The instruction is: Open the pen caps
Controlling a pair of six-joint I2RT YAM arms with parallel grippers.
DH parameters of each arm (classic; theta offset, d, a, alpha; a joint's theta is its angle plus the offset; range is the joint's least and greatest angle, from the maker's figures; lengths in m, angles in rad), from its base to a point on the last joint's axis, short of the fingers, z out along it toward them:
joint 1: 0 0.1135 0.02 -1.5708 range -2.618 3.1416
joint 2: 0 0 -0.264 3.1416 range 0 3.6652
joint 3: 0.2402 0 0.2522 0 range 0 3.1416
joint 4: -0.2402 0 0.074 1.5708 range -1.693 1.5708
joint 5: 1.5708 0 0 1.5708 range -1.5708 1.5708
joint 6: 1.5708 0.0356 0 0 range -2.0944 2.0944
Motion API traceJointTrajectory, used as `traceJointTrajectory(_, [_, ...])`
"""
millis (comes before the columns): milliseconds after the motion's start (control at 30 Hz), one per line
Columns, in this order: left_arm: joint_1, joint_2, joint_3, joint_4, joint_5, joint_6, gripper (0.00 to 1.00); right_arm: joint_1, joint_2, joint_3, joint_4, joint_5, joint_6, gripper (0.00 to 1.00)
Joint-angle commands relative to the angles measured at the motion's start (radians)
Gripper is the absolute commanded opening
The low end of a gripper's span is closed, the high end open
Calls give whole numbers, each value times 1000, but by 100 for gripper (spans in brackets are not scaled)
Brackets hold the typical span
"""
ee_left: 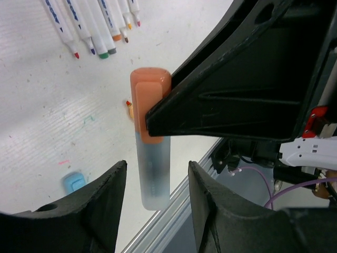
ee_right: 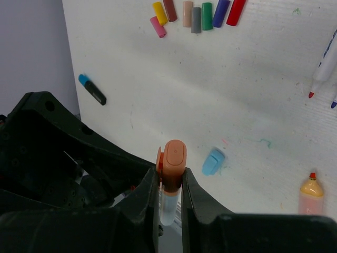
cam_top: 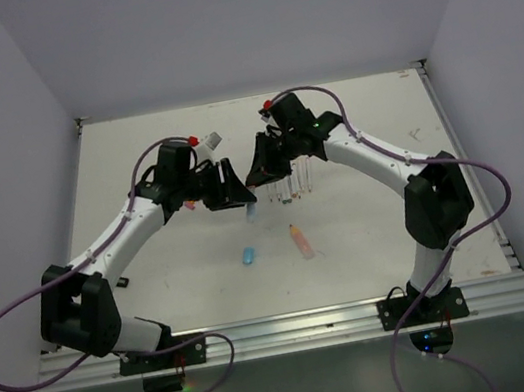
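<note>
The robot should next grab the pen with its left gripper by its pale translucent body (ee_left: pixel 155 176), so that its right gripper can pull the orange cap (ee_left: pixel 150 105) open.
My right gripper (ee_right: pixel 171 176) is shut on a pen at its orange cap (ee_right: pixel 174 158), held above the table. The pen's pale translucent body (ee_left: pixel 152 179) reaches down between the fingers of my left gripper (ee_left: pixel 157 164), which is open, with a gap on each side of the body. From the left wrist, the orange cap (ee_left: pixel 150 105) is half covered by the right gripper's black finger. In the top view the left gripper (cam_top: pixel 230 186) and right gripper (cam_top: pixel 262 165) meet over the table's middle. Several loose pen caps (ee_right: pixel 195 13) lie in a row, and a blue cap (ee_right: pixel 212 161) lies alone.
Several uncapped white pens (ee_left: pixel 89 26) lie side by side. An orange-bodied marker (ee_right: pixel 310 192) and a black pen with a blue end (ee_right: pixel 92 89) rest on the white table (cam_top: pixel 379 226). The aluminium rail (cam_top: pixel 295 327) runs along the near edge.
</note>
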Motion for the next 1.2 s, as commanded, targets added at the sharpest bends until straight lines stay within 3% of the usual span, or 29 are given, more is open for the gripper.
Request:
traceJointTrajectory(0, [-7, -42, -45, 38, 45, -5, 52, 3, -69, -9, 53, -8, 31, 0])
traceJointTrajectory(233, [-7, -40, -73, 118, 94, -26, 50, 4, -85, -44, 124, -63, 79, 0])
traceJointTrajectory(367, [-9, -28, -72, 122, 108, -28, 42, 3, -92, -52, 137, -74, 100, 0])
traceJointTrajectory(467, [-10, -32, -78, 125, 122, -29, 27, 3, -92, -64, 147, -74, 108, 0])
traceJointTrajectory(533, [-12, -35, -84, 127, 132, -32, 1, 4, -94, -76, 151, -68, 107, 0])
traceJointTrajectory(733, [-13, -75, -98, 139, 155, -51, 0, -6, -108, -197, 306, -36, 156, 0])
traceJointTrajectory(900, [-13, -114, -121, 170, 149, -72, 0, -41, -180, -333, 565, 38, 231, 0])
traceJointTrajectory(1067, [-9, -158, -177, 294, 229, -123, 0, -133, -158, -382, 862, -100, 346, 0])
traceJointTrajectory(1167, [-7, -160, -171, 255, 214, -103, 0, -179, -163, -376, 878, -112, 344, 0])
